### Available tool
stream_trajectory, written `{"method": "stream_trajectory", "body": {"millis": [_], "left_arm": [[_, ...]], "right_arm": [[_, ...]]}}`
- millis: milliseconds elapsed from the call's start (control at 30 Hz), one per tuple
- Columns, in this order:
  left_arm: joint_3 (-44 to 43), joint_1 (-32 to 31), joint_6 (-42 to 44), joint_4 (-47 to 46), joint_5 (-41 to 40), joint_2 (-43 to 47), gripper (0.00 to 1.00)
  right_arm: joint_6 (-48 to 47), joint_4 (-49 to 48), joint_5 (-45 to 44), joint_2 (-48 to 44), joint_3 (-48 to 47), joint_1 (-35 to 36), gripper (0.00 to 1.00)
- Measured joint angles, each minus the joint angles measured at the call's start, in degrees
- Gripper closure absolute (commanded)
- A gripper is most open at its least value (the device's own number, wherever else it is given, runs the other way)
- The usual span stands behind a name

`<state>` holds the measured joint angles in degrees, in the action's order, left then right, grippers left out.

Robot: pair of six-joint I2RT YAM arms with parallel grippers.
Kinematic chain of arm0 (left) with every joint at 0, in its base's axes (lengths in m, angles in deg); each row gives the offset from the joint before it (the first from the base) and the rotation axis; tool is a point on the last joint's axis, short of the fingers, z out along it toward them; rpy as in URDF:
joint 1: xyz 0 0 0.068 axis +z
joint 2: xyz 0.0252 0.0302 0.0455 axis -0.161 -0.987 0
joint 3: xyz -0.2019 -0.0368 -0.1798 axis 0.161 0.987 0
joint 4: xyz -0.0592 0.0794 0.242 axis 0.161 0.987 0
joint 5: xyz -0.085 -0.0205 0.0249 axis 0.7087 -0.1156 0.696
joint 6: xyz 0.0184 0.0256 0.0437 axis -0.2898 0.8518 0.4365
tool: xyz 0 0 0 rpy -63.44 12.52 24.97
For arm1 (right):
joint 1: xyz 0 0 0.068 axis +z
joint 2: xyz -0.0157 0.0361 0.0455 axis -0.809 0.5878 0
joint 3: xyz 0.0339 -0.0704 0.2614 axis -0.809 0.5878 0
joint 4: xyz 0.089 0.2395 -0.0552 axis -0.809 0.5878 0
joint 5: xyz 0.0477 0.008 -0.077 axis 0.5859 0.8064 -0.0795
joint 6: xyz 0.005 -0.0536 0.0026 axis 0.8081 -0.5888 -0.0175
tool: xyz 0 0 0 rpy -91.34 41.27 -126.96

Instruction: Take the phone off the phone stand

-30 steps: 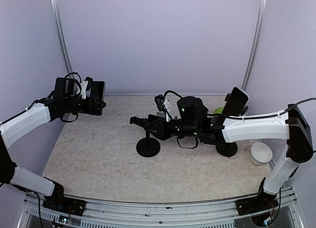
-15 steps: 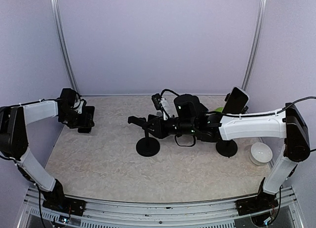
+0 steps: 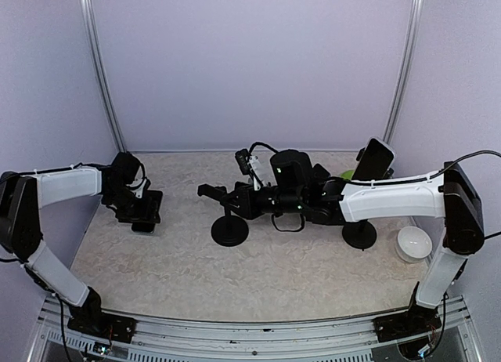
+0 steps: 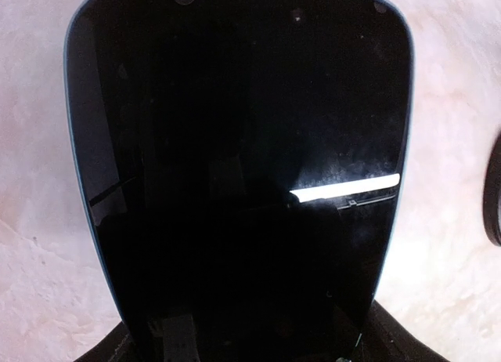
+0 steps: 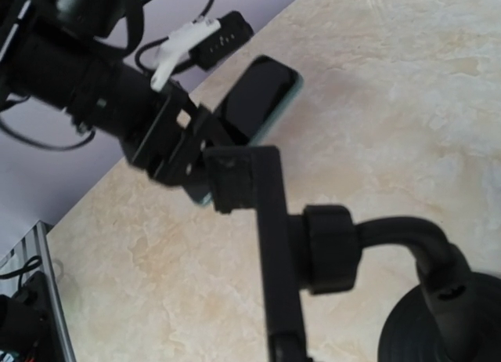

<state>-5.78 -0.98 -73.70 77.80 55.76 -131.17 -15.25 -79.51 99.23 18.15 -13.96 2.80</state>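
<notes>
The phone (image 4: pixel 235 166) still hangs above the table and would drop short of its place if I opened now, so my left gripper should keep holding it and move about 8 cm back toward my base and about 3 cm down first, then let go.
The phone (image 4: pixel 235 166), black-screened with a pale blue rim, fills the left wrist view and hangs low over the table. My left gripper (image 3: pixel 144 211) is shut on it at the table's left side. The same phone (image 5: pixel 258 99) shows in the right wrist view, partly behind the phone stand's cradle. That black phone stand (image 3: pixel 229 232) rests on its round base mid-table, its cradle (image 5: pixel 266 244) bare. My right gripper (image 3: pixel 239 199) is shut on the cradle from the right. Its fingertips are hidden in its own view.
A second black stand (image 3: pixel 360 236) at the right carries another phone (image 3: pixel 375 160). A white bowl (image 3: pixel 412 243) sits near the right wall, and a green object (image 3: pixel 346 175) lies behind the right arm. Walls close in the back and both sides.
My left arm has brought the phone from high at the far left down, close to the table. The right gripper and stand shifted slightly left.
</notes>
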Motion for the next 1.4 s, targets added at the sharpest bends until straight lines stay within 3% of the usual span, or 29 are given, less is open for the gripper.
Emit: {"method": "stream_trajectory", "body": {"millis": [167, 767, 1400], "left_arm": [[0.00, -5.29, -4.33, 1.64, 0.98, 1.64, 0.57], [-0.09, -5.95, -7.34, 12.59, 1.01, -3.02, 0.47], [2.23, -7.96, -10.01, 14.69, 1.44, -1.53, 0.28]], "right_arm": [[0.04, -0.13, 0.13, 0.11, 0.00, 0.00, 1.00], [-0.52, -0.11, 0.04, 0.20, -0.13, -0.04, 1.00], [-0.68, 0.42, 0.07, 0.20, -0.42, -0.04, 1.00]]}}
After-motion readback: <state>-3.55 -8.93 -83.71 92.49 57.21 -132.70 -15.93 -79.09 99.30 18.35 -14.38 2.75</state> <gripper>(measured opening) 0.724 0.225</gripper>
